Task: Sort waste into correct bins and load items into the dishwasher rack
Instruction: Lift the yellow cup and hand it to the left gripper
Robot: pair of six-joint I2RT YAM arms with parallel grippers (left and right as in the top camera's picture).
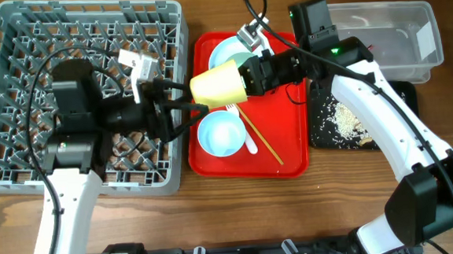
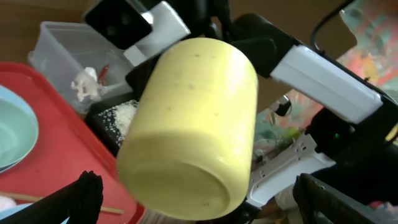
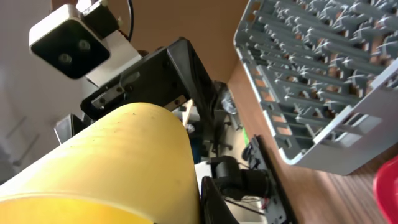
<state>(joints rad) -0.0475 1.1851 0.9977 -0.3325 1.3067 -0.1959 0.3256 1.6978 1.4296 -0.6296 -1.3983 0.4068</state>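
The small yellow cup should go into the dishwasher rack (image 1: pixel 19 92) opening first, so my left gripper should next grab the small yellow cup across the sides at its base (image 1: pixel 201 91).
My right gripper (image 1: pixel 249 77) is shut on the small yellow cup (image 1: pixel 217 84) and holds it on its side in the air over the left edge of the red serving tray (image 1: pixel 291 158). The cup's base faces my left gripper (image 1: pixel 195 97), which is open, with a finger on each side of the base and not touching it. The cup fills the left wrist view (image 2: pixel 193 124) and the right wrist view (image 3: pixel 106 162). The grey dishwasher rack (image 1: pixel 19 92) lies left, under my left arm. Two pale bowls (image 1: pixel 221 134) (image 1: pixel 223 48), the white fork (image 1: pixel 244 134) and a chopstick (image 1: pixel 263 140) lie on the red tray.
The clear tub (image 1: pixel 387 42) stands at the back right, with a white scrap (image 2: pixel 84 84) and a red wrapper (image 2: pixel 104 71) inside. The black tray (image 1: pixel 322 125) in front of it holds rice crumbs (image 1: pixel 344 120). A pale blue plate shows under the green bowl.
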